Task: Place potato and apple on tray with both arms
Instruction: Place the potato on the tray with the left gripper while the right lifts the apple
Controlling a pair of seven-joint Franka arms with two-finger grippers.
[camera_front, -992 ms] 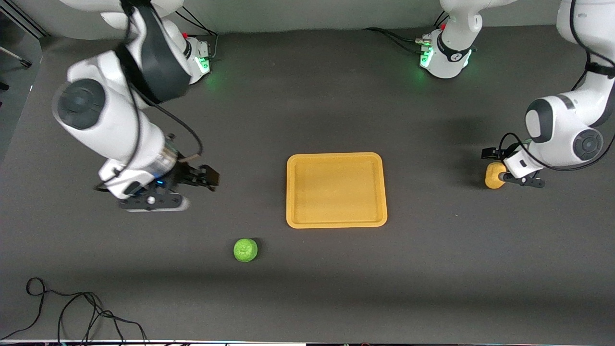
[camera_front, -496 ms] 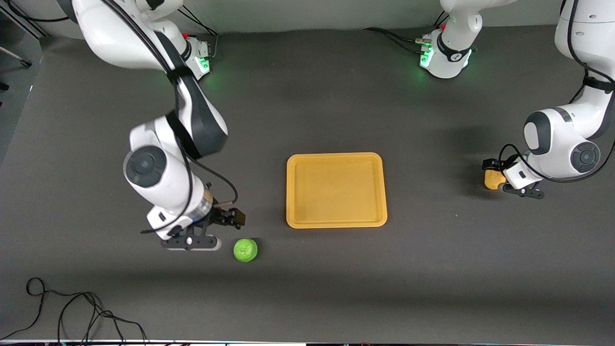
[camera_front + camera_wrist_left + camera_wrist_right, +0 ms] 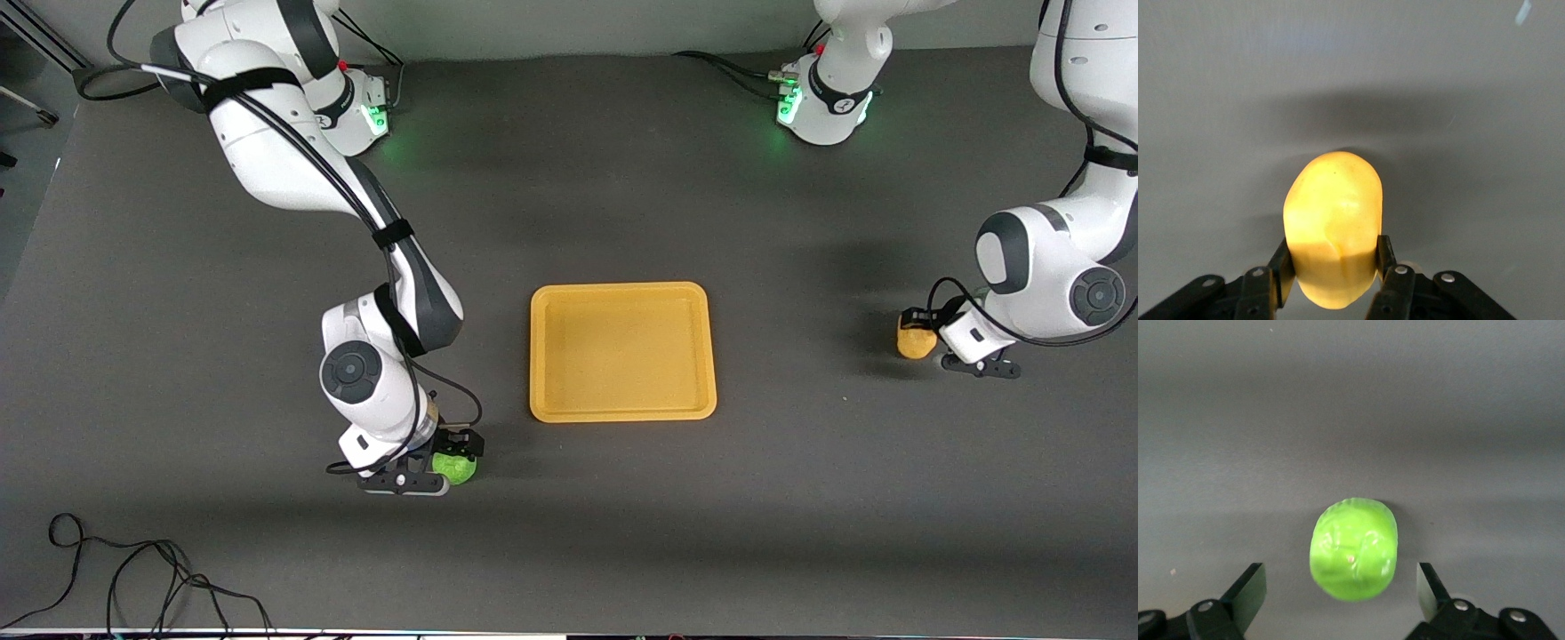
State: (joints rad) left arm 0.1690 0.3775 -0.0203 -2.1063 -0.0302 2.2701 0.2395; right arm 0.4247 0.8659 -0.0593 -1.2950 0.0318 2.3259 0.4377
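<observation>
The green apple point(image 3: 458, 468) needs to go on the tray point(image 3: 622, 414), so the robot's right gripper will next grab the apple by its rounded sides.
The yellow-orange potato point(image 3: 914, 343) lies on the dark table toward the left arm's end. My left gripper point(image 3: 925, 336) is down at it, and in the left wrist view its two fingers press on both sides of the potato point(image 3: 1333, 213), so the left gripper point(image 3: 1331, 259) is shut on it. The green apple point(image 3: 458, 468) lies on the table nearer the front camera than the tray point(image 3: 622, 414). My right gripper point(image 3: 447, 456) is low around the apple point(image 3: 1353, 547). The right gripper point(image 3: 1341, 588) is open, with a gap on each side of the apple. The tray holds nothing.
A loose black cable point(image 3: 133, 578) lies on the table at the near corner toward the right arm's end. The two arm bases point(image 3: 822, 102) glow green along the table's edge farthest from the front camera.
My right arm has swung down toward the front camera and lowered its open gripper around the apple. My left gripper has settled lower on the potato, which shifted slightly.
</observation>
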